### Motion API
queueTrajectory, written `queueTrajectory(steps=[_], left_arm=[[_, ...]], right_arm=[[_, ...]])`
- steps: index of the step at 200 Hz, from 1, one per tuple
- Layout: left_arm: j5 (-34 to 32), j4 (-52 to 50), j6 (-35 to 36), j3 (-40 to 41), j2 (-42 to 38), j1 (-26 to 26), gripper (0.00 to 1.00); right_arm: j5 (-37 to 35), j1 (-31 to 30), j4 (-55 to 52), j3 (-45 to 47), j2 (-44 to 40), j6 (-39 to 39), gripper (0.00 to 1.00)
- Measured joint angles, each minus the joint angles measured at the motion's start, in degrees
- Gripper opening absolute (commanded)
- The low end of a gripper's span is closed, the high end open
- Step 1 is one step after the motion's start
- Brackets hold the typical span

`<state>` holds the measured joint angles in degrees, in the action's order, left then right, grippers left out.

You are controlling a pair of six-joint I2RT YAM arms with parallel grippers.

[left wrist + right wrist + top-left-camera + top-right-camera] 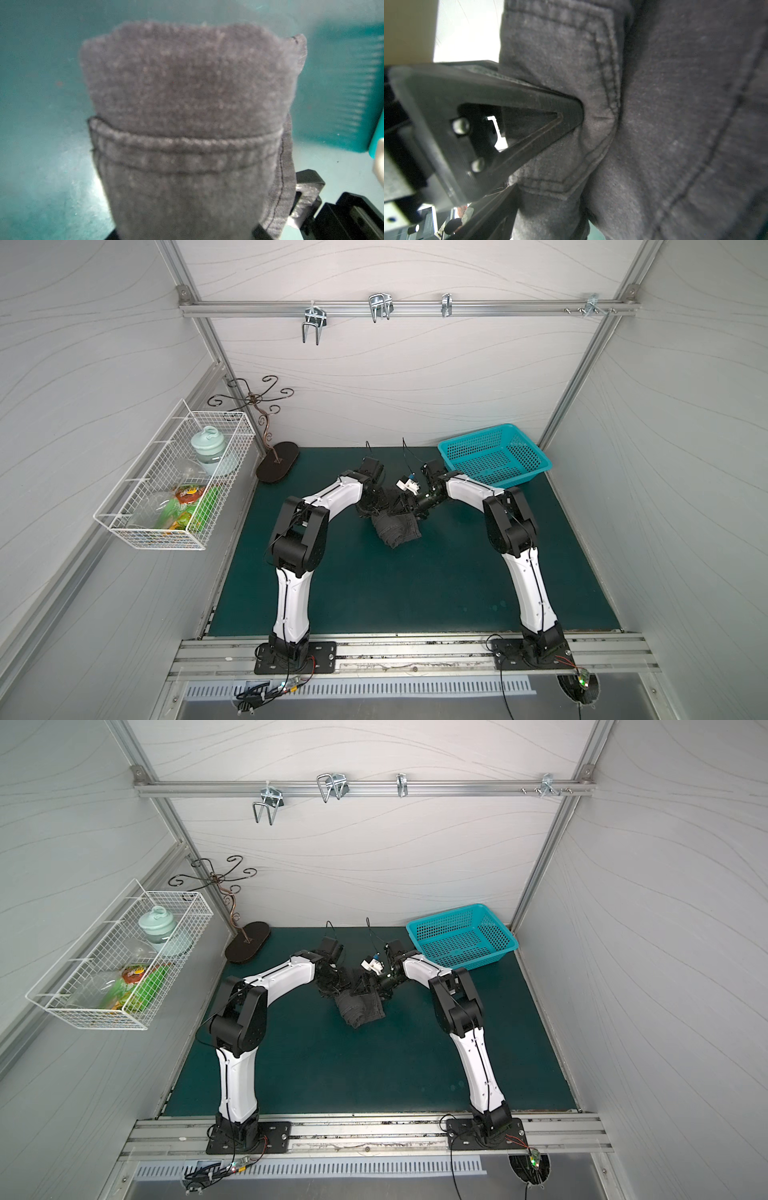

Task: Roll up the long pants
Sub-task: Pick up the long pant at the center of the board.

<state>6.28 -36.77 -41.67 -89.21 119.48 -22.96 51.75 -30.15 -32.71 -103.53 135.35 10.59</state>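
The right gripper needs to grab the bundle next by its side that faces the basket, across its layers, so that the bundle stays rolled and the left gripper is freed.
The long pants (pixel 397 531) (pixel 359 1011) are a dark grey rolled bundle, hanging from the grippers low over the green mat's middle. My left gripper (pixel 376 506) (pixel 338 986) is shut on the bundle's far end. In the left wrist view the roll (pixel 187 104), with its stitched hem, fills the space between the jaws of the left gripper (pixel 186 236). My right gripper (pixel 405 506) (pixel 368 986) stands open against the bundle's right side, one of its fingers (pixel 307 182) beside the roll. The right wrist view shows cloth (pixel 675 124) close up and a left finger (pixel 488 93) pressed into it. One of the right jaws is visible there too.
A teal plastic basket (pixel 478 435) (pixel 444 915) stands at the mat's back right, close behind the right arm. A curly metal stand (pixel 276 462) is at the back left. A white wire basket (pixel 216 414) hangs on the left wall. Hooks hang from the rail (pixel 380 308) above.
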Motion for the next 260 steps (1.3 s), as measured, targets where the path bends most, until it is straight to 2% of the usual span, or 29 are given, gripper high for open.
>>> queueTrajectory(steps=[144,155,176,180,198,228,242,251,260], left_arm=[[-3.78,-9.86,0.15,-10.14,5.25,-1.84,0.22],[-3.98,-9.92,-0.17,-10.6,5.49,-1.95,0.22],[-4.76,-10.34,-0.55,-11.06,5.86,-2.32,0.22],[-5.05,-10.4,-0.55,-11.08,5.9,-2.43,0.21],[-5.88,-10.67,-0.5,-11.08,5.92,-2.75,0.21],[-6.34,-10.91,-0.5,-11.08,5.92,-2.93,0.22],[-6.38,-10.88,-0.48,-11.08,5.92,-2.95,0.23],[-6.4,-10.91,-0.5,-11.08,5.92,-2.95,0.25],[-6.4,-10.88,-0.5,-11.08,5.9,-2.95,0.32]], right_arm=[[1.11,-1.66,2.47,1.81,-0.59,0.66,0.99],[1.07,-1.66,2.51,1.81,-0.57,0.79,0.89],[1.73,-1.86,2.69,1.68,-0.5,1.79,0.48],[1.77,-1.92,2.64,1.6,-0.5,1.95,0.44],[2.03,-2.1,2.32,1.57,-0.48,2.99,0.29],[2.34,-2.1,2.19,1.57,-0.46,4.07,0.16],[2.34,-2.1,2.19,1.57,-0.46,4.11,0.0],[2.34,-2.1,2.19,1.57,-0.46,4.17,0.0],[2.34,-2.1,2.19,1.57,-0.46,4.22,0.0]])
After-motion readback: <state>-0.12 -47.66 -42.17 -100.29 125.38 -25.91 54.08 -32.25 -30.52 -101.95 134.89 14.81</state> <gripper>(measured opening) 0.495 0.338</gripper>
